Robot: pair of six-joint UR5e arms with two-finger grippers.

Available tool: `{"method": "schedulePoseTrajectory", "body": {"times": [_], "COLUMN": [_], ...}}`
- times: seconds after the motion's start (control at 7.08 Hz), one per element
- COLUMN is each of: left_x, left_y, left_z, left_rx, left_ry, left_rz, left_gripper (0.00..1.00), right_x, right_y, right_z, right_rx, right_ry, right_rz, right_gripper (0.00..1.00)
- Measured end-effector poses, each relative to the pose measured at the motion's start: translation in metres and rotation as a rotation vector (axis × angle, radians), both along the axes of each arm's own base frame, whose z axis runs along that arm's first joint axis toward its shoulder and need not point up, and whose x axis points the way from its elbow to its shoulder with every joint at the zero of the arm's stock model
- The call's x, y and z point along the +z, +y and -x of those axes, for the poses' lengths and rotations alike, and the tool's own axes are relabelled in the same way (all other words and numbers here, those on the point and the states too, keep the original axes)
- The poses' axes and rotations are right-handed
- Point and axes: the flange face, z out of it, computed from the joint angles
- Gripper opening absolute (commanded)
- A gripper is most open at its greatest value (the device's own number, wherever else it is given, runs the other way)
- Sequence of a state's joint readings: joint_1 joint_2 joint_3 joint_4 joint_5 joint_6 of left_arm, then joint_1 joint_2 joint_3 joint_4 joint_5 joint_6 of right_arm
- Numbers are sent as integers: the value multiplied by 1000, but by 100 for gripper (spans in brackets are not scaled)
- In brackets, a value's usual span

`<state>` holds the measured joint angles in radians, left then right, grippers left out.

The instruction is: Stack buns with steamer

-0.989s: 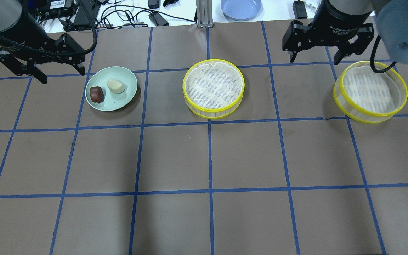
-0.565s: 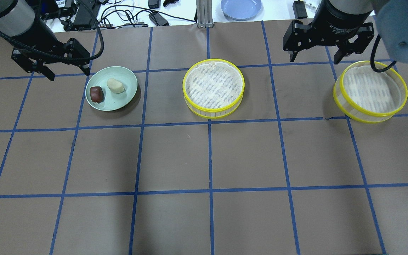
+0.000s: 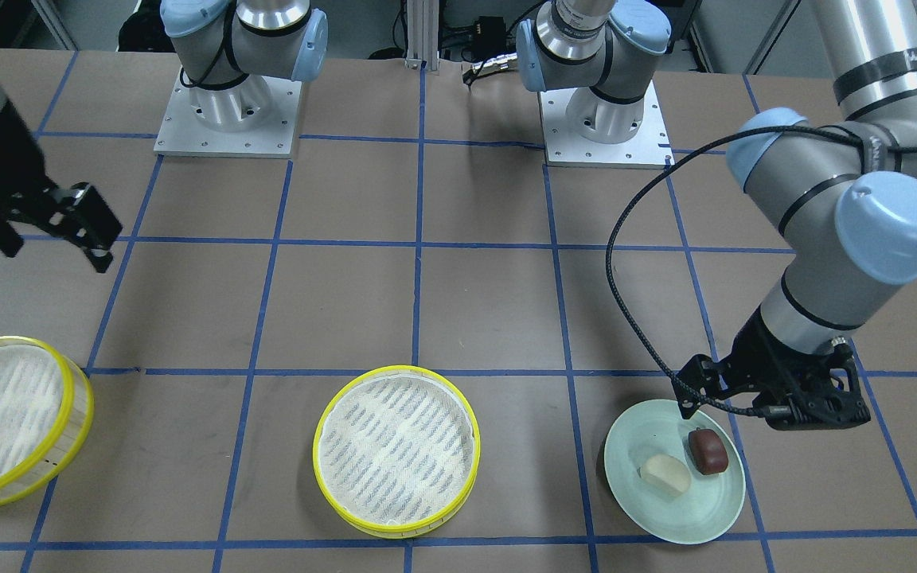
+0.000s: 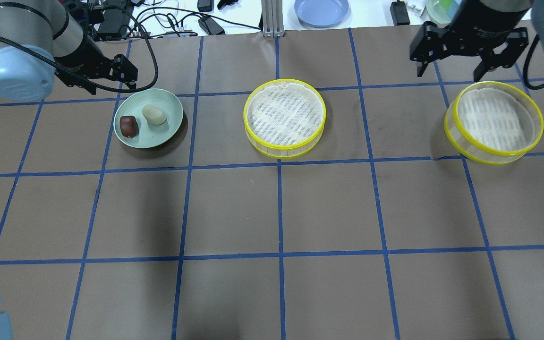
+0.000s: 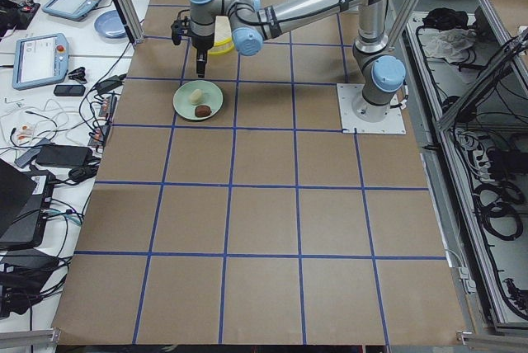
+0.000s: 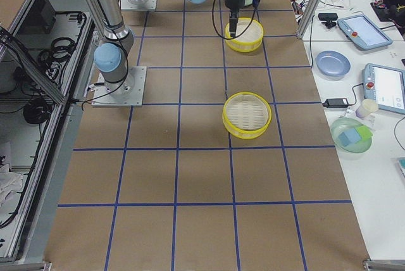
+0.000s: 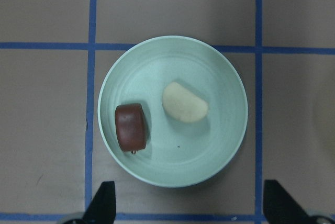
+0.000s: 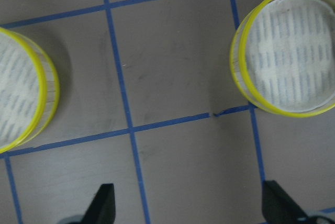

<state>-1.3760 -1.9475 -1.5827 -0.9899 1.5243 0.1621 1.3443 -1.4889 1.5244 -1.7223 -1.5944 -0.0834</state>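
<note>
The steamer needs to be filled with buns, so my left gripper needs to grab the cream-white bun next by its rounded body.
A cream-white bun and a reddish-brown bun lie side by side on a pale green plate. In the left wrist view the cream bun, the brown bun and the plate sit just ahead of the fingertips. My left gripper hovers open and empty above the plate; it also shows in the front view. One empty steamer tier stands mid-table, the other at the right. My right gripper hangs open and empty beside the right tier.
A blue plate, cables and devices lie beyond the table's far edge. Blue tape lines grid the brown table. In the right wrist view the right tier and part of the middle tier show.
My left gripper has moved right, from left of the plate to over it. My right gripper has shifted right and farther back. Both stay open; the buns and tiers have not moved.
</note>
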Motion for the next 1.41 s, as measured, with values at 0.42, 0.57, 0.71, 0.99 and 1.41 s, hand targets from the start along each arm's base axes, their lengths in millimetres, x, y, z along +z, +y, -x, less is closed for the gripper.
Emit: {"method": "schedulePoseTrajectory", "body": {"times": [0.42, 0.57, 0.71, 0.99, 1.41], "left_x": [-92, -113, -127, -138, -101], "left_y": [-35, -39, -40, -42, -50], "left_z": [-4, -4, -4, -4, 4], "left_rx": [-7, -8, -7, -1, 77], "left_ry": [26, 36, 41, 45, 63], "left_rz": [8, -13, -30, -46, 26], "left_gripper": [100, 66, 22, 0, 0], "right_x": [-80, -117, -153, -205, -259], "right_y": [-46, -56, -62, -67, -77], "right_z": [174, 221, 258, 301, 312], "right_rx": [145, 188, 218, 228, 227], "right_ry": [47, 60, 70, 61, 4], "right_rz": [3, 4, 3, -18, -7], "right_gripper": [99, 98, 98, 89, 48]}}
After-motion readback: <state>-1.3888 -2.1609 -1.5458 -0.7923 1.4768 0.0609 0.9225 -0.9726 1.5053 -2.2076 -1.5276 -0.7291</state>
